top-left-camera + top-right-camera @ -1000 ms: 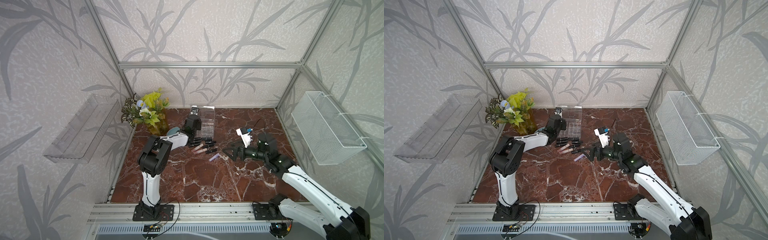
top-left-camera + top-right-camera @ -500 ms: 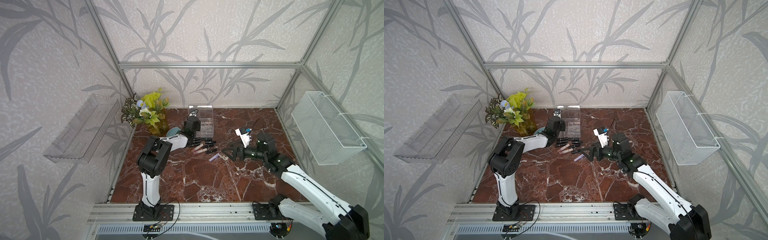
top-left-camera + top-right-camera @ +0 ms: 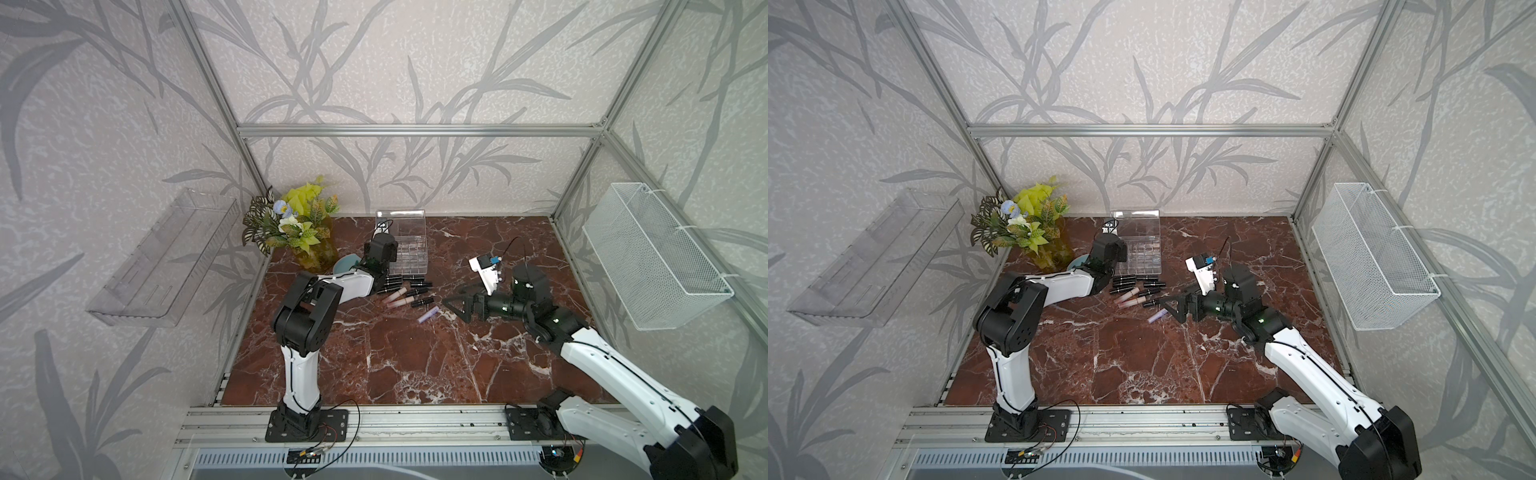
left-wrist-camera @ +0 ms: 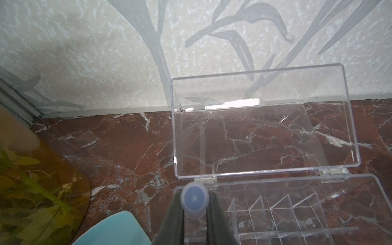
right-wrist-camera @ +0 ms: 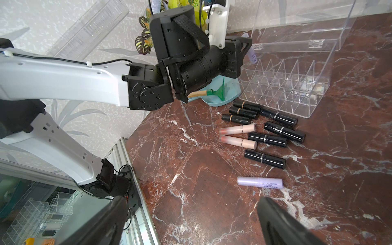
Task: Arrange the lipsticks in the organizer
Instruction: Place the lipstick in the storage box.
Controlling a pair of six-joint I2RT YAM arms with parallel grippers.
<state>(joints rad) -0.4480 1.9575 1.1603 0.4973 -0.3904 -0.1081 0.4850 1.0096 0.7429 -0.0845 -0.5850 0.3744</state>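
Note:
My left gripper is ready to open now, because the pale lavender lipstick (image 4: pixel 194 198) is upright and its lower end is at the organizer's empty corner section beside the hinge.
The clear organizer (image 3: pixel 415 257) stands at the back of the table with its lid (image 4: pixel 265 127) hinged up, and its compartments (image 4: pixel 297 212) are empty. My left gripper (image 4: pixel 194 209) is shut on a pale lavender lipstick (image 4: pixel 194 198), held upright over the organizer's corner next to a hinge; the same tube (image 5: pixel 252 55) shows in the right wrist view. Several black lipsticks (image 5: pixel 275 125), two pink ones (image 5: pixel 237 135) and another lavender one (image 5: pixel 259 182) lie on the marble in front of the organizer. My right gripper (image 5: pixel 191 224) is open, high above that lavender tube (image 3: pixel 428 314).
A potted plant (image 3: pixel 299 232) and a teal dish holding a green rake (image 5: pixel 220 93) sit left of the organizer. A clear shelf tray (image 3: pixel 162 266) hangs on the left wall and a white wire basket (image 3: pixel 652 257) on the right wall.
My left gripper has eased slightly toward the organizer's near-hinge corner with the lavender lipstick still held. The right arm has crept a little toward the lipsticks.

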